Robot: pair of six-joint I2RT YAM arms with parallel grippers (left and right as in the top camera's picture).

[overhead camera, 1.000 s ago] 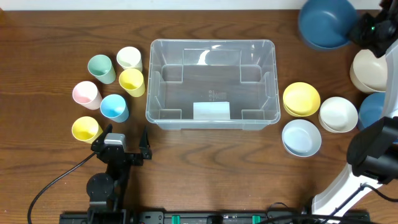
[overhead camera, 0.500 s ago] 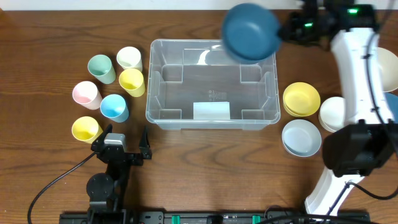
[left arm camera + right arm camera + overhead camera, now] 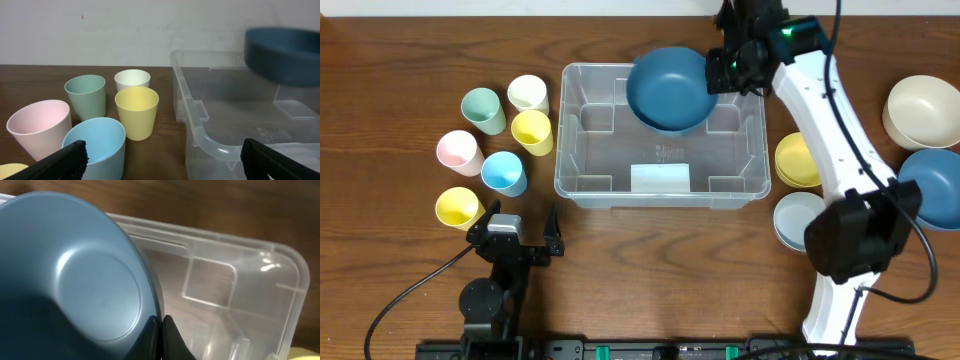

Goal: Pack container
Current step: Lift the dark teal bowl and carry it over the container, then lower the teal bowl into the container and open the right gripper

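Observation:
The right gripper has to bring the dark blue bowl about 6 cm down and about 5 cm to the right, into the container, before it lets go, because the bowl is tilted, reaches past the container's far side and is high above the container's bottom.
The container is a large clear bin in the middle of the table with a white label on its floor; its inside is bare. A dark blue bowl hangs tilted over its far middle part. My right gripper is shut on that bowl's rim. In the right wrist view the fingertips pinch the edge of the dark blue bowl above the container. My left gripper rests open near the front left. It holds nothing, and in its own view it faces the container's corner.
Several cups stand left of the bin: green, white, yellow, pink, light blue, another yellow. Right of it lie a yellow bowl, a pale blue bowl, a cream bowl and a blue bowl.
The right arm has swung the dark blue bowl from the far right corner leftward to a spot over the container. The left arm has not moved.

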